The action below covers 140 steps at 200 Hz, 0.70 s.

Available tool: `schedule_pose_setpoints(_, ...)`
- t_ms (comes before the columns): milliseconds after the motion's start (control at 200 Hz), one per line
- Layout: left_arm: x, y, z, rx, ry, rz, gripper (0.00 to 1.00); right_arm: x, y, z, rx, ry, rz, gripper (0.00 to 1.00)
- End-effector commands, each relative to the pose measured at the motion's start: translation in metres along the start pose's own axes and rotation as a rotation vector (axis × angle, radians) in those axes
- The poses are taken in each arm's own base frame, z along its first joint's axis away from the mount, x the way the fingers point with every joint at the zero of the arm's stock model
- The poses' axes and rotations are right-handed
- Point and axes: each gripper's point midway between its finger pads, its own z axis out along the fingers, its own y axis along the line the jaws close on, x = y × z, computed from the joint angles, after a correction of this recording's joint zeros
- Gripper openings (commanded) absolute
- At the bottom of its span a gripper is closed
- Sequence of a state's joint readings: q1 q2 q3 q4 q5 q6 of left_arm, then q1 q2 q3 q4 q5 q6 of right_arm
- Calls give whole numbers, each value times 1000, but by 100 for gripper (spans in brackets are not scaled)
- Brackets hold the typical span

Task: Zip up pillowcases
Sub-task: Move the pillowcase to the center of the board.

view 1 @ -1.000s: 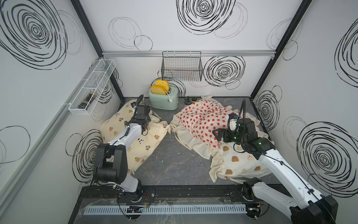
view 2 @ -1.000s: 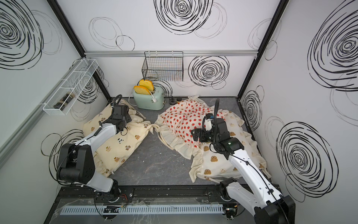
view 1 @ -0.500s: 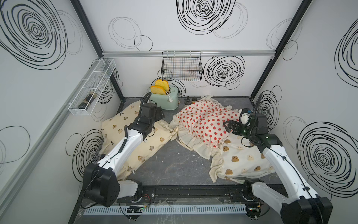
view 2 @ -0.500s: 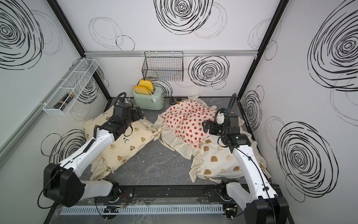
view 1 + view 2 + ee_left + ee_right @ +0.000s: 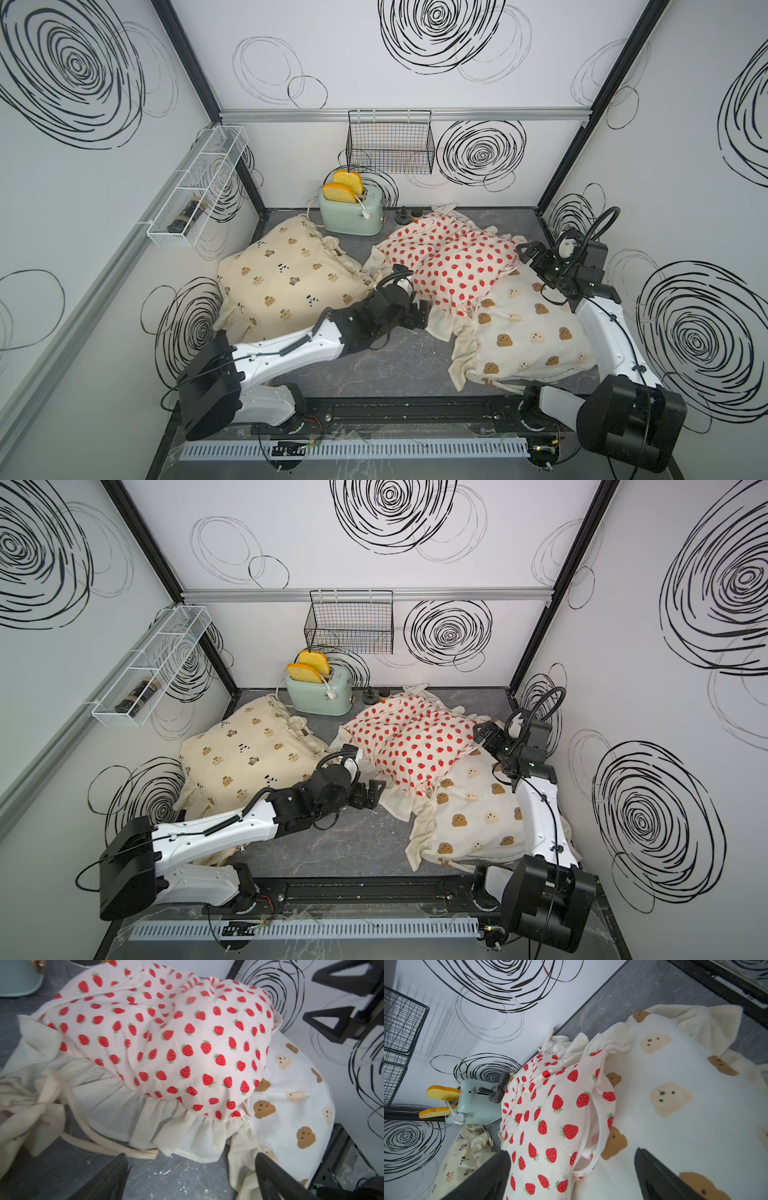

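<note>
I will next grab the strawberry pillowcase's front ruffled corner beside the gaping zipper opening with my left gripper, so that I can move the pillowcase toward the center of the board together with my right gripper.
Three pillowcases lie on the dark table. The cream one with bears and pandas [image 5: 286, 278] [image 5: 249, 750] is at the left. The strawberry one [image 5: 449, 262] [image 5: 411, 737] [image 5: 166, 1043] lies in the middle, overlapping the bear-face one [image 5: 528, 332] [image 5: 478, 812] [image 5: 675, 1095] at the right. My left gripper [image 5: 419, 316] [image 5: 374, 791] [image 5: 191, 1159] stands open and empty, low over the table by the strawberry case's front ruffle [image 5: 182, 1138]. My right gripper [image 5: 525, 253] [image 5: 482, 733] [image 5: 572, 1153] is open and empty above that case's right end, where its zipper opening [image 5: 598, 1126] gapes.
A mint toaster [image 5: 351, 210] with two toast slices stands at the back, two small jars [image 5: 402, 215] beside it. A black wire basket [image 5: 390, 145] hangs on the back wall. A white wire shelf [image 5: 195, 191] runs along the left wall. Loose tie strings [image 5: 104, 1142] trail on the table.
My left arm has left the cream pillowcase and swung right and forward to the strawberry case's front ruffle, jaws wider. My right gripper has drawn back toward the right wall.
</note>
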State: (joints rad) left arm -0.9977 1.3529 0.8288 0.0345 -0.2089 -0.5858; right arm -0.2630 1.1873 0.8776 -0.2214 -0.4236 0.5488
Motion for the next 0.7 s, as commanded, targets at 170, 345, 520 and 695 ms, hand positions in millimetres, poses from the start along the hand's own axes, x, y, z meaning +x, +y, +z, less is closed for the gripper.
schedule_pose_setpoints(170, 22, -56, 54, 125, -28, 162, 94, -7, 3, 30, -72, 48, 80, 98)
schedule_pose_setpoints(345, 38, -57, 84, 88, -9, 183, 89, -14, 1, 45, -63, 51, 76, 96)
schedule_pose_setpoints(520, 53, -55, 113, 39, 0, 216, 85, -17, -2, 61, -54, 84, 78, 90)
schedule_pose_setpoints(695, 55, -49, 136, -40, -4, 224, 78, -16, -1, 69, -58, 98, 71, 90)
